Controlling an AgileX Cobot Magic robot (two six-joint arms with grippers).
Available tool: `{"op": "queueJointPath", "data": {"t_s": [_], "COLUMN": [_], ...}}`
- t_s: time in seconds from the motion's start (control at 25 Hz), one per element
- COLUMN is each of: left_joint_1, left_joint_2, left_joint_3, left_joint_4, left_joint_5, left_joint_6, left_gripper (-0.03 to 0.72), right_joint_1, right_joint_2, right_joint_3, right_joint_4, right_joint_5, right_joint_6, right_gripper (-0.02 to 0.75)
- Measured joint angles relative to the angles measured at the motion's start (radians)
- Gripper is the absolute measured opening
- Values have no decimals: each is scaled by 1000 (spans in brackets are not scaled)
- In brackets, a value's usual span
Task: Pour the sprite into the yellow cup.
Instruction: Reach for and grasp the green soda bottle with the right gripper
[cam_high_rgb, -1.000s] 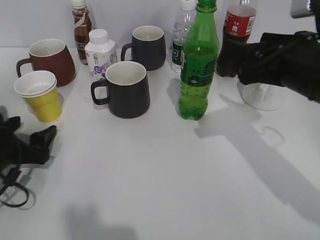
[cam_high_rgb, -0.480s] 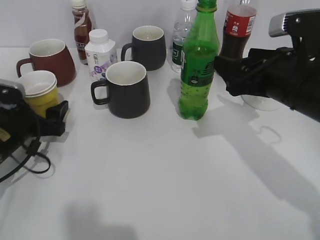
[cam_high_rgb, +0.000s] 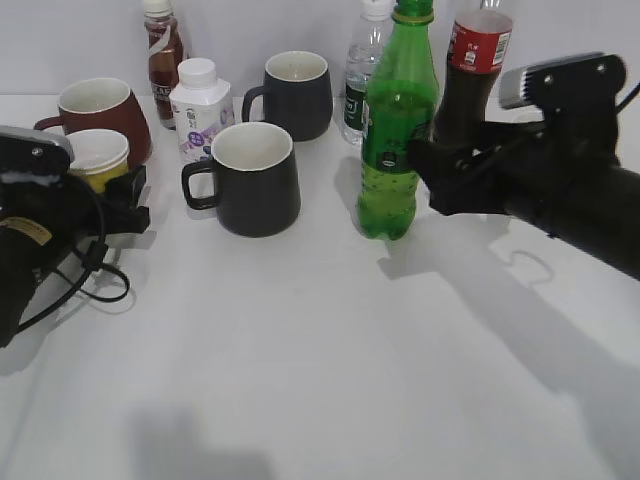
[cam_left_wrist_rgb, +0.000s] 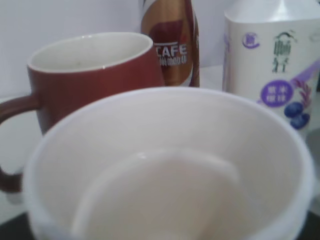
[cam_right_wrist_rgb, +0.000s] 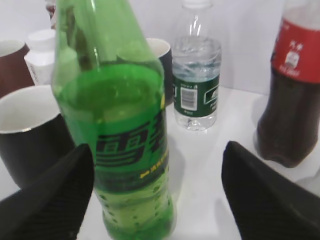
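I should next grab the cup by its yellow body (cam_high_rgb: 100, 178) with my left gripper, so the yellow cup's open rim (cam_high_rgb: 98, 133) stays free for the sprite.
The sprite (cam_high_rgb: 396, 140) stands upright, capped, right of the table's middle. It fills the left of the right wrist view (cam_right_wrist_rgb: 120, 125). My right gripper (cam_high_rgb: 425, 175) is open. Its two fingers (cam_right_wrist_rgb: 157, 200) flank the bottle's lower half without touching it, and the bottle is nearer the left finger. The yellow cup (cam_high_rgb: 100, 160) stands at the far left in front of the dark red mug. Its white inside fills the left wrist view (cam_left_wrist_rgb: 165, 165). My left gripper (cam_high_rgb: 118, 205) is open around the cup's lower part, with one finger showing at the cup's right.
The dark red mug (cam_high_rgb: 100, 108) stands right behind the cup. A black mug (cam_high_rgb: 255, 180), a white drink bottle (cam_high_rgb: 200, 105), a coffee bottle (cam_high_rgb: 162, 55) and a second dark mug (cam_high_rgb: 296, 92) are nearby. A water bottle (cam_high_rgb: 364, 70) and a cola bottle (cam_high_rgb: 472, 75) stand behind the sprite.
My left gripper has moved up to the yellow cup and now surrounds it; the cup sits slightly farther back and right. My right gripper has moved left up to the sprite.
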Motion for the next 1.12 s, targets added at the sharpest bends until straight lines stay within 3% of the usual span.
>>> {"op": "queueJointPath", "data": {"t_s": [0.24,0.48,0.68,0.88,1.12], "left_joint_1": [0,0,0,0,1], "left_joint_2": [8,-25,-112,-180,-219], "left_joint_3": [-11,4,85,167,219], "left_joint_4": [-1,2,22,174,362], "left_joint_5": [-2,1,0,-1,0], "left_joint_6": [0,0,0,-9,-166], "left_gripper": [416,393,391,391,390], "right_joint_1": [0,0,0,0,0], "right_joint_2": [61,111,165,257,320], "right_joint_3": [-45,-90,-108,-183,-256], "right_joint_4": [-65,-129,-140,-154,-164], "right_joint_5": [-24,-39,-87,-100,-110], "right_joint_6": [-2,41,49,51,90], "right_gripper": [596,596,596,596,577]}}
